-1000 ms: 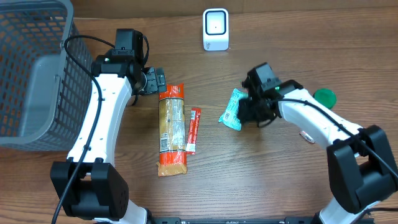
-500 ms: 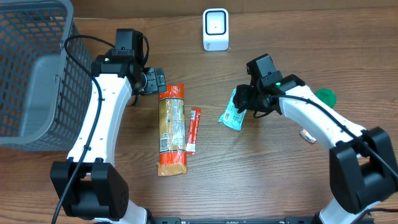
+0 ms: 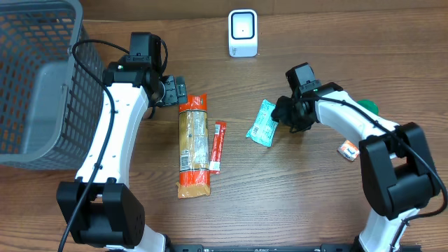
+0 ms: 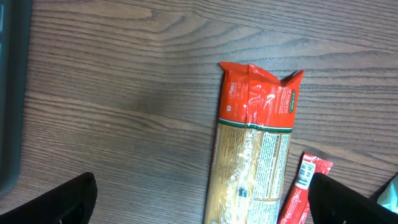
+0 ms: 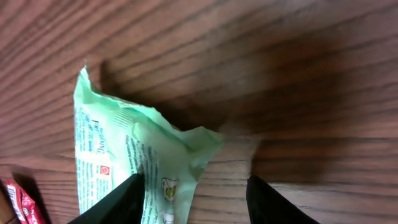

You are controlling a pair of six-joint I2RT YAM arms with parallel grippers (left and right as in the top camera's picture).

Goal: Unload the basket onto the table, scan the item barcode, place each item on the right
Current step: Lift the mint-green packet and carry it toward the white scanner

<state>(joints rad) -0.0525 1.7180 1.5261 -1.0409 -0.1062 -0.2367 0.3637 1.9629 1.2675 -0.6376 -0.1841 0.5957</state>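
I will next use my right gripper to grab the packet's side edge (image 5: 196,160) by the raised corner, so the mint-green packet's broad side stays free for scanning the barcode.
A mint-green packet (image 3: 262,123) lies flat on the wood, right of centre. My right gripper (image 3: 287,115) is at its right edge. In the right wrist view the packet (image 5: 118,149) has a raised corner reaching between the jaws. My right gripper (image 5: 193,202) is open: one finger is over the packet and the other is well off it, over bare wood. A white scanner (image 3: 243,33) stands at the back centre. My left gripper (image 3: 173,91) is open beside the top of a long pasta pack (image 3: 194,143).
A thin red stick packet (image 3: 218,145) lies next to the pasta pack (image 4: 255,143). A grey mesh basket (image 3: 35,77) fills the left side. A green lid (image 3: 367,107) lies behind my right arm, and a small orange item (image 3: 348,149) lies in front of it.
My right gripper has shifted slightly back and to the right along the green packet's edge, its jaws widening then narrowing a little. The packet stays on the table. The left arm is still.
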